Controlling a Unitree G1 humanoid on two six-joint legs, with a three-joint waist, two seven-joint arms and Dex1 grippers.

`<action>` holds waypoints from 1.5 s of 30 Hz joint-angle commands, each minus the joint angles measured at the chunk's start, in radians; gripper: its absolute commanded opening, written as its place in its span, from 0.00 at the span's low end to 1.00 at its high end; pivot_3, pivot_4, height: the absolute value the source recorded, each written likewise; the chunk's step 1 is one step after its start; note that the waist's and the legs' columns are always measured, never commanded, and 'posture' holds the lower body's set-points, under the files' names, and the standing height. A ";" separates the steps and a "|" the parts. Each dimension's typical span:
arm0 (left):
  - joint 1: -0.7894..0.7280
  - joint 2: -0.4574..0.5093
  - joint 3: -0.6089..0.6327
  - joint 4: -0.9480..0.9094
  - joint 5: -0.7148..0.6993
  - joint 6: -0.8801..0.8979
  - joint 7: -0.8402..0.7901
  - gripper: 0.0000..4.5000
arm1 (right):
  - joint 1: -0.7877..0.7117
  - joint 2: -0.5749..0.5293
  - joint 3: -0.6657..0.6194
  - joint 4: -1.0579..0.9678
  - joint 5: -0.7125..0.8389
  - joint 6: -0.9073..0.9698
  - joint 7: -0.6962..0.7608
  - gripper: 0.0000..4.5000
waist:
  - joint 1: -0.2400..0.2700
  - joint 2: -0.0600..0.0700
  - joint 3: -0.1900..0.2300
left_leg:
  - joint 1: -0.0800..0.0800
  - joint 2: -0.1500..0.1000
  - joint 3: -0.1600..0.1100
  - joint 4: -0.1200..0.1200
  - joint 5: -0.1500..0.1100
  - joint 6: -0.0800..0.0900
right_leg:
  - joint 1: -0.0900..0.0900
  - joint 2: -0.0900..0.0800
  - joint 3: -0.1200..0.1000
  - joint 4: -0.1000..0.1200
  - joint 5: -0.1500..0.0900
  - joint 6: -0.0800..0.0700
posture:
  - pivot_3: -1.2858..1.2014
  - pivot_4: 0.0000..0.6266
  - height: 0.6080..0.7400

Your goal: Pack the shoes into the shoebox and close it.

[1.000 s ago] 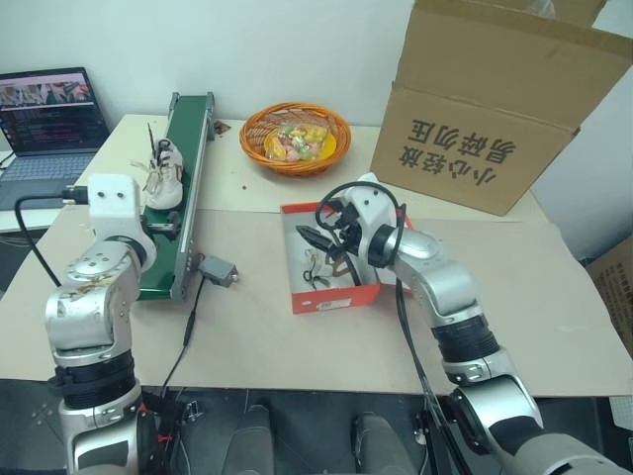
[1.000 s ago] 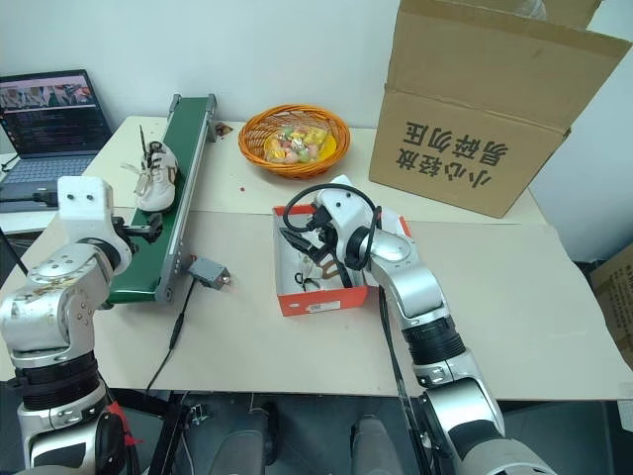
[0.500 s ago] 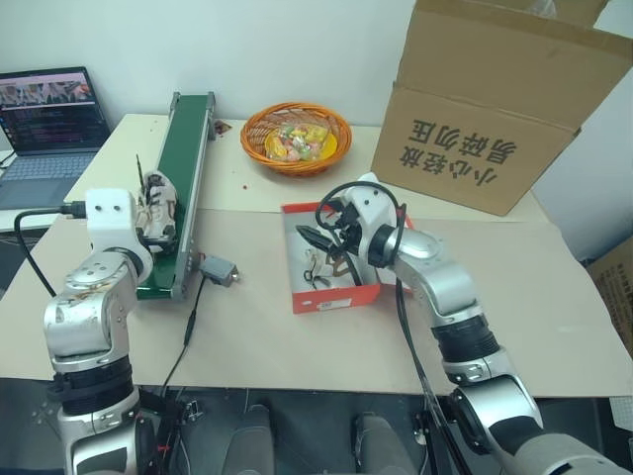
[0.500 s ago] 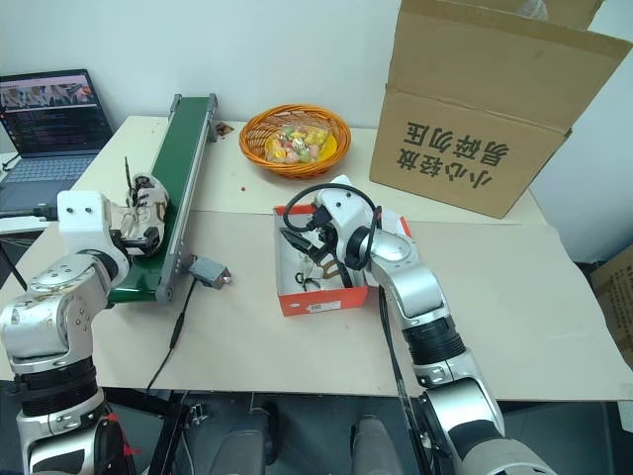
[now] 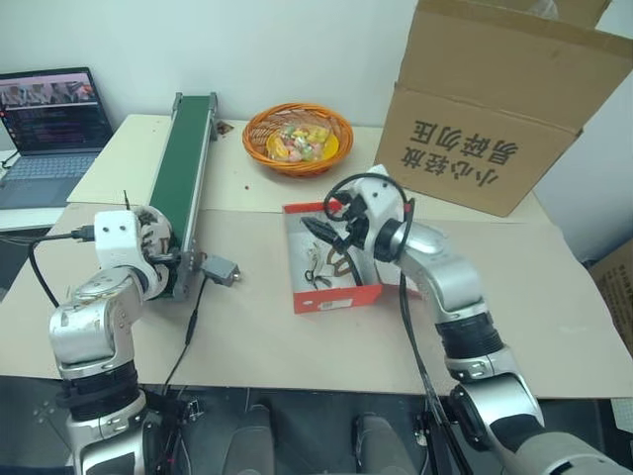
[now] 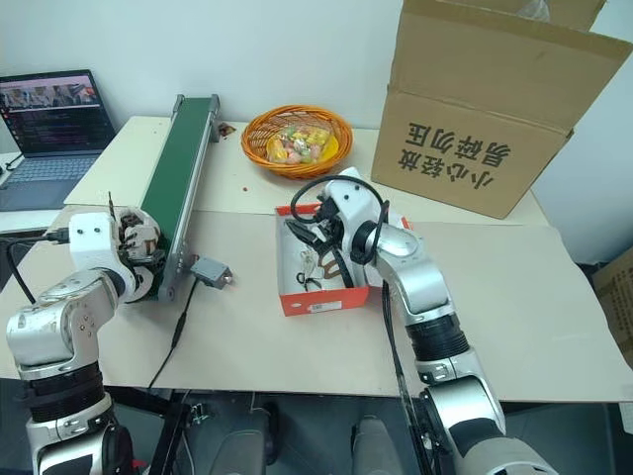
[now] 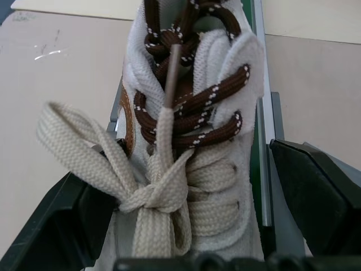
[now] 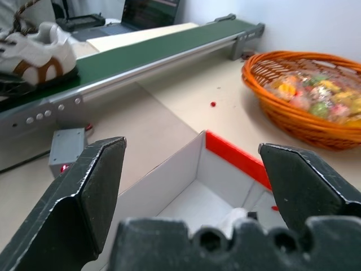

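Observation:
The left gripper should close on the laced white shoe: its fingers are on either side of the shoe, so closing now would hold it.
The red shoebox (image 5: pixel 341 295) lies open in the middle of the table, white inside, with one shoe (image 5: pixel 324 265) in it. My right gripper (image 5: pixel 331 230) hangs open just above the box's far part; in the right wrist view its fingers (image 8: pixel 96 186) frame the box's rim (image 8: pixel 234 158). The other shoe (image 7: pixel 192 141), white with brown and beige laces, sits at the near end of the green conveyor (image 5: pixel 183 163). My left gripper (image 5: pixel 148 240) is open, one finger on each side of this shoe.
A grey control unit (image 5: pixel 220 269) with a cable lies between the conveyor and the box. An orange basket (image 5: pixel 297 137) of wrapped sweets stands behind. A big brown carton (image 5: pixel 495 109) fills the back right. A laptop (image 5: pixel 49 124) sits at the far left.
The shoe on the conveyor has come down the belt toward me, and my left gripper has sunk and drawn back with it. The right gripper has stayed over the box.

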 commanded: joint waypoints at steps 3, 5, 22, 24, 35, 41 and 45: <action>0.000 -0.031 -0.001 -0.026 -0.021 0.040 -0.005 0.98 | -0.054 -0.020 -0.068 -0.041 0.035 -0.004 -0.008 1.00 | 0.002 0.000 0.000 | 0.003 0.000 0.000 0.000 0.000 0.000 | 0.001 -0.001 -0.001 -0.001 0.000 0.000 | 0.52 0.24 0.86; 0.002 -0.025 -0.004 -0.030 -0.018 0.039 -0.006 0.98 | -0.056 -0.022 -0.068 -0.042 0.036 -0.005 -0.010 1.00 | 0.002 0.000 0.000 | 0.003 0.000 0.000 -0.001 0.000 0.000 | 0.000 -0.001 -0.001 -0.001 0.000 0.000 | 0.52 0.24 0.86; -0.005 -0.030 0.002 -0.035 -0.024 0.033 -0.007 0.10 | -0.061 -0.023 -0.074 -0.053 0.044 0.000 -0.018 1.00 | 0.010 0.000 0.000 | 0.003 -0.001 0.000 -0.002 0.000 0.000 | 0.000 -0.002 -0.001 -0.001 0.000 0.000 | 0.52 0.24 0.86; -0.008 -0.030 -0.001 -0.031 -0.023 0.036 -0.008 0.07 | -0.061 -0.024 -0.076 -0.053 0.044 0.001 -0.020 1.00 | 0.010 0.000 0.000 | 0.003 -0.001 0.000 -0.002 0.000 0.000 | 0.000 -0.002 -0.001 -0.002 0.000 0.000 | 0.52 0.24 0.86; -0.100 -0.038 -0.064 -0.113 -0.025 0.053 0.007 0.05 | -0.066 -0.018 -0.092 -0.049 0.065 0.019 -0.017 1.00 | 0.017 0.000 0.000 | 0.002 -0.001 0.000 -0.002 0.000 0.000 | 0.000 -0.002 -0.002 -0.005 0.000 0.000 | 0.52 0.24 0.86; -0.157 -0.039 -0.147 -0.155 -0.019 0.050 0.009 0.05 | -0.074 -0.010 -0.092 -0.029 0.080 0.031 -0.017 1.00 | 0.018 -0.001 0.001 | -0.011 -0.001 -0.001 -0.001 0.001 -0.001 | -0.004 -0.001 -0.003 -0.009 0.004 0.003 | 0.52 0.24 0.86; -0.182 -0.119 -0.187 -0.194 -0.079 -0.119 -0.042 0.05 | -0.137 0.061 -0.188 -0.021 0.271 0.244 -0.028 1.00 | 0.012 -0.001 0.001 | -0.011 0.000 -0.001 -0.001 0.001 -0.001 | -0.005 -0.001 -0.003 -0.010 0.007 0.006 | 0.52 0.24 0.86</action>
